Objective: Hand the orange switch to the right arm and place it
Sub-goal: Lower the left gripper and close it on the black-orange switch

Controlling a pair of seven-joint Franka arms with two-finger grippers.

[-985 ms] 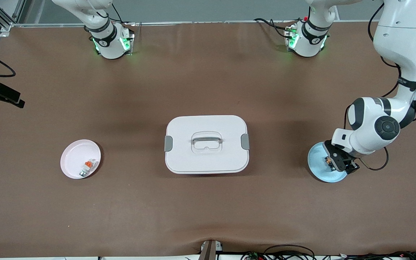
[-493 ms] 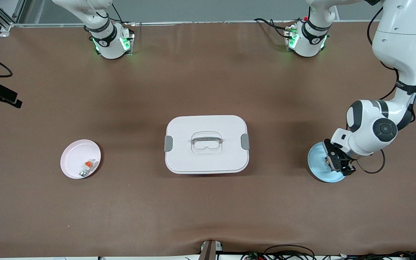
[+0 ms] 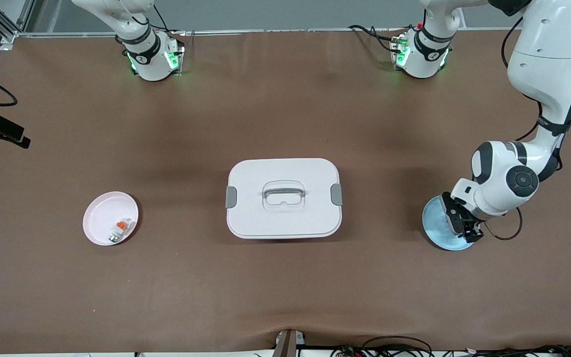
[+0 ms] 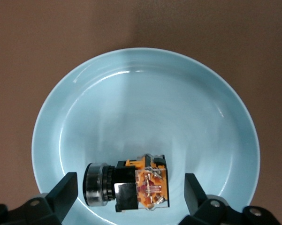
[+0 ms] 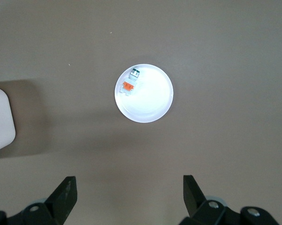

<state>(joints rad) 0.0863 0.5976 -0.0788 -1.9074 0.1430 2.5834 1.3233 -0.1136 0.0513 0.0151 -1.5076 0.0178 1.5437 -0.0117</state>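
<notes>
My left gripper closes on the orange switch [image 4: 138, 183] now, since its fingers are low over the blue plate [image 4: 145, 108] on either side in the left wrist view.
The orange switch [image 4: 126, 183], with a black body, a silver ring and an orange end, lies on its side in a light blue plate [image 4: 145, 103] at the left arm's end of the table. My left gripper [image 4: 130, 190] is low over that plate [image 3: 434, 223], open, one finger on each side of the switch without touching it. In the front view the left gripper [image 3: 458, 224] hides the switch. My right gripper [image 5: 130, 192] hangs open and empty high above the table, at the left edge of the front view.
A white plate [image 3: 99, 218] at the right arm's end holds a small white-and-orange piece [image 3: 121, 229]; the right wrist view shows the plate [image 5: 150, 101] and the piece [image 5: 130, 82] far below. A lidded white box [image 3: 283, 198] stands mid-table.
The left arm has sunk and drawn in over the blue plate, so its gripper now covers the switch in the front view. My right gripper has moved slightly to the left; nothing on the table has moved.
</notes>
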